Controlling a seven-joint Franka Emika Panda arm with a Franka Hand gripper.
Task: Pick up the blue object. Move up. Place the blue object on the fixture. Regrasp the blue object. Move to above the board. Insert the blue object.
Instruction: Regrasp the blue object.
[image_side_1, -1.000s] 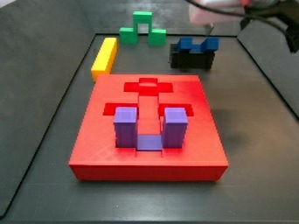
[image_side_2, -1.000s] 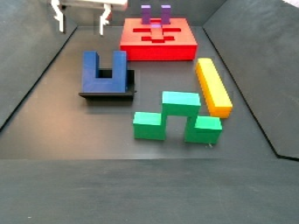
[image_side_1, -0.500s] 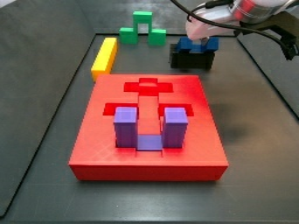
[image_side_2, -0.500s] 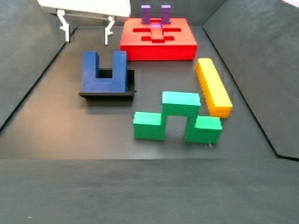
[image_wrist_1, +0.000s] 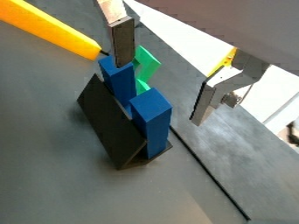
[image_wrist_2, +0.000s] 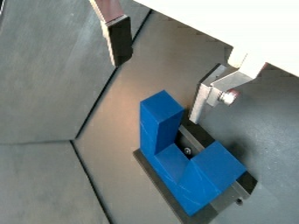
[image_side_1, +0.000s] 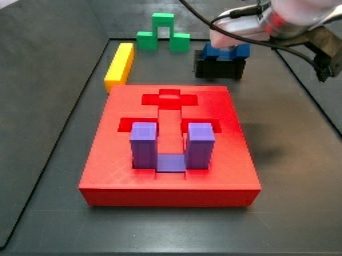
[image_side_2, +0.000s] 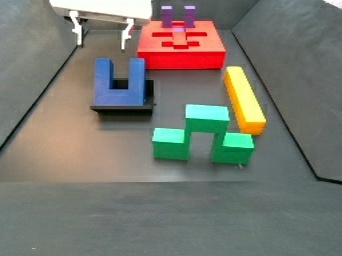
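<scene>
The blue object's base should stay free to slot into the red board, so my gripper will next grab the blue object by one arm's tip.
The blue object stands on the dark fixture, its two arms pointing up; in a side view it sits on the fixture behind the board. My gripper hangs open just above and beside it, nothing between the fingers. In both wrist views the blue object rests against the fixture below the spread fingers. Both fingers are above the blue object, clear of it.
A purple U-shaped block stands in the board's recess. A long yellow bar lies beside the board, and a green block sits beyond it. Low walls edge the dark floor.
The arm has swung in over the fixture and come down a little toward the blue object. The pieces have not moved.
</scene>
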